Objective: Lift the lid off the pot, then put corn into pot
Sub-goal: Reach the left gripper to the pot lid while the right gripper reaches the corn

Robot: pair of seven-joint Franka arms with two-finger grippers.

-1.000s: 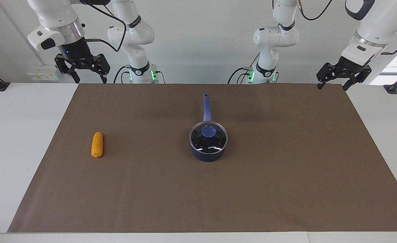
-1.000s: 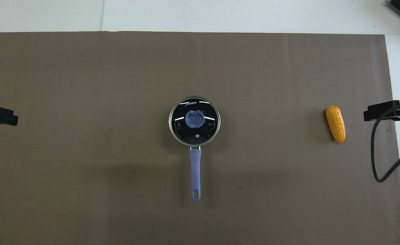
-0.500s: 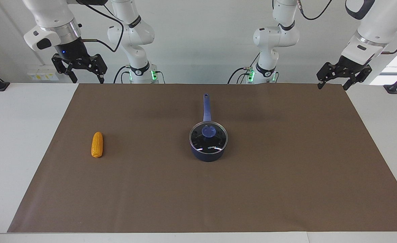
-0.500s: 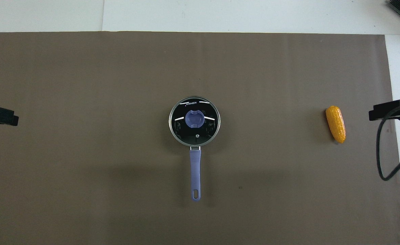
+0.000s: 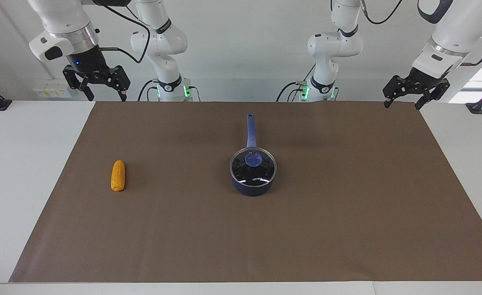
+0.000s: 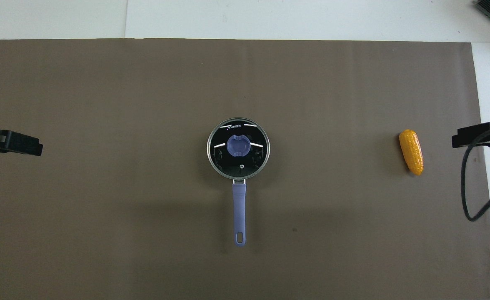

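Note:
My left gripper should next lift the lid by its narrow blue knob (image 6: 238, 146), as the glass disc covers the whole pot.
The navy pot (image 5: 252, 187) stands in the middle of the brown mat, its long handle (image 5: 249, 131) pointing toward the robots. The glass lid (image 5: 262, 169) with the blue knob sits shut on it; in the overhead view the lid (image 6: 253, 156) covers the pot's inside. The yellow-orange corn (image 5: 118, 175) lies flat toward the right arm's end, also in the overhead view (image 6: 411, 151). My right gripper (image 5: 106, 97) hangs open and empty, high over the mat's edge near the corn. My left gripper (image 5: 401, 105) is open and empty, high over the middle of the mat's edge at the left arm's end.
The brown mat (image 5: 347, 213) covers most of the white table (image 5: 19, 164). A black cable (image 6: 466, 200) loops down from the right arm beside the corn. Both arm bases (image 5: 171, 88) stand at the table's robot edge.
My left gripper has shifted a little toward the middle of the table. My right gripper has barely moved, and is still now. Pot, lid and corn have not moved.

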